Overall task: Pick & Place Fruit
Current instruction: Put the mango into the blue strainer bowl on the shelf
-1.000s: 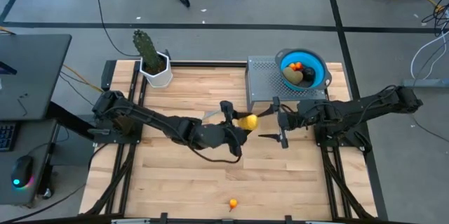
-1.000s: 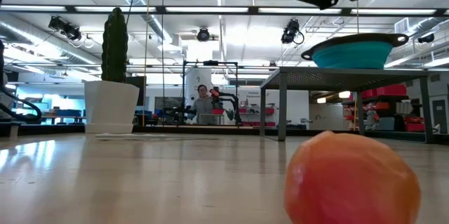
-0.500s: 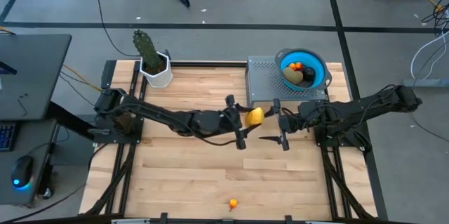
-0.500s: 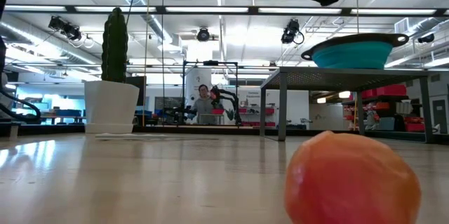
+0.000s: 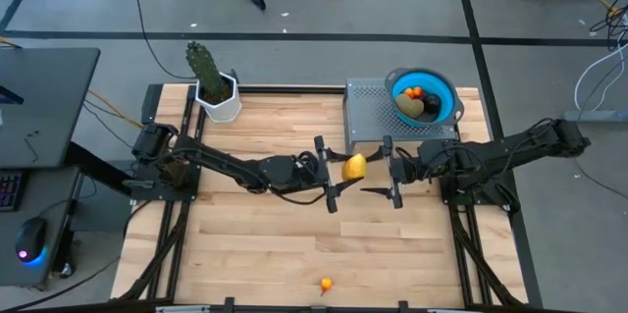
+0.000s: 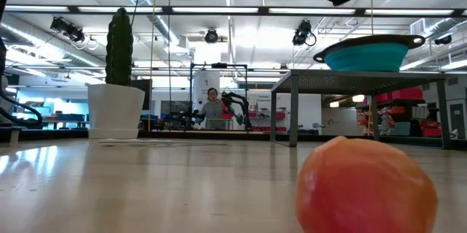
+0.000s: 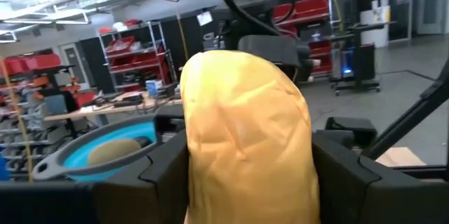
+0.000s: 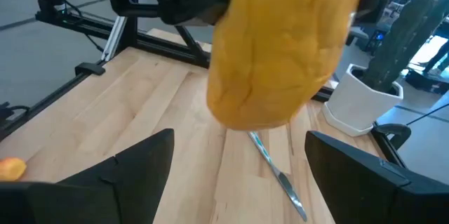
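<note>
My right gripper is going to grab the yellow oblong fruit next, holding the fruit's rounded loose end (image 5: 360, 168), to bring it to the blue bowl (image 5: 444, 90).
The yellow oblong fruit (image 5: 354, 166) is up in the air over the middle of the table, in my left gripper (image 5: 339, 169), which is shut on it. In the left wrist view the fruit (image 7: 245, 133) fills the gap between the fingers. My right gripper (image 5: 391, 171) is open just to the right of it, facing it. The right wrist view shows the fruit (image 8: 280, 48) close in front of the spread fingers and apart from them. A tiny orange fruit (image 5: 325, 284) lies near the table's near edge. Olive, dark and orange pieces lie in the blue bowl (image 5: 444, 90). My left gripper pinches the yellow fruit between its two fingers (image 7: 163, 175), one on each long side (image 7: 200, 161). The fingers come level from the table's left. The fruit is lifted clear of the table, and its rounded free end (image 7: 242, 69) sticks out beyond the fingertips toward the right gripper.
The blue bowl stands on a grey metal rack (image 5: 368, 122) at the far right. A cactus in a white pot (image 5: 218, 92) stands at the far left corner. A silver knife (image 8: 273, 168) lies on the wood below the grippers. The orange fruit (image 6: 365, 185) looms close in the low view.
My left gripper has carried the yellow fruit a short way toward the table's right, closer to the open right gripper. It has stayed shut on the fruit.
</note>
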